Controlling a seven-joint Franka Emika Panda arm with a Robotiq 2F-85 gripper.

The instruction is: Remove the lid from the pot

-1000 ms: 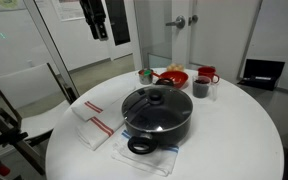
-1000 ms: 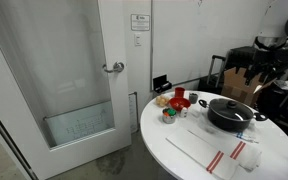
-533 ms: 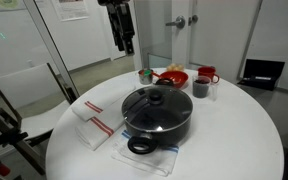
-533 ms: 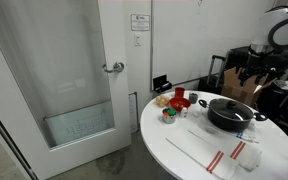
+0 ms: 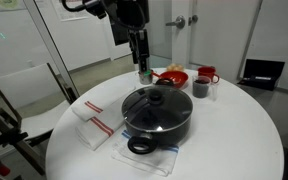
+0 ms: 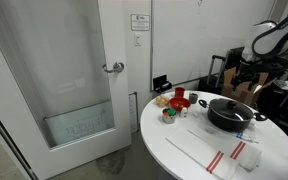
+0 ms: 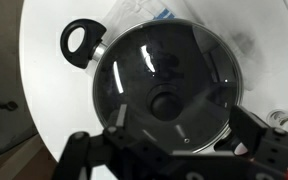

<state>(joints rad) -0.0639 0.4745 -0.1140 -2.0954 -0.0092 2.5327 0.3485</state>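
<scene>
I will next grab the glass lid's black central knob with my gripper from straight above, to lift it level off the pot.
The black pot (image 5: pixel 159 122) stands on the round white table (image 5: pixel 234 140), with its glass lid (image 5: pixel 156 103) and black knob (image 5: pixel 156 97) on it. Both also show in an exterior view, the pot (image 6: pixel 232 114) at the table's far side. My gripper (image 5: pixel 141 68) hangs open and empty above the table, directly above the pot. In the wrist view the lid (image 7: pixel 184 60) and knob (image 7: pixel 167 101) lie straight below my gripper (image 7: pixel 179 128). A looped pot handle (image 7: pixel 81 40) sticks out.
A red bowl (image 5: pixel 172 76), a red mug (image 5: pixel 206 74) and a small dark cup (image 5: pixel 201 88) stand behind the pot. A folded white towel with red stripes (image 5: pixel 94 122) lies beside it. A white cloth with blue stripes (image 5: pixel 132 157) lies under the pot. A glass door (image 6: pixel 74 80) stands nearby.
My arm has swung from the upper left toward the pot and come down; the gripper now hangs above the lid. Pot and lid have not moved.
</scene>
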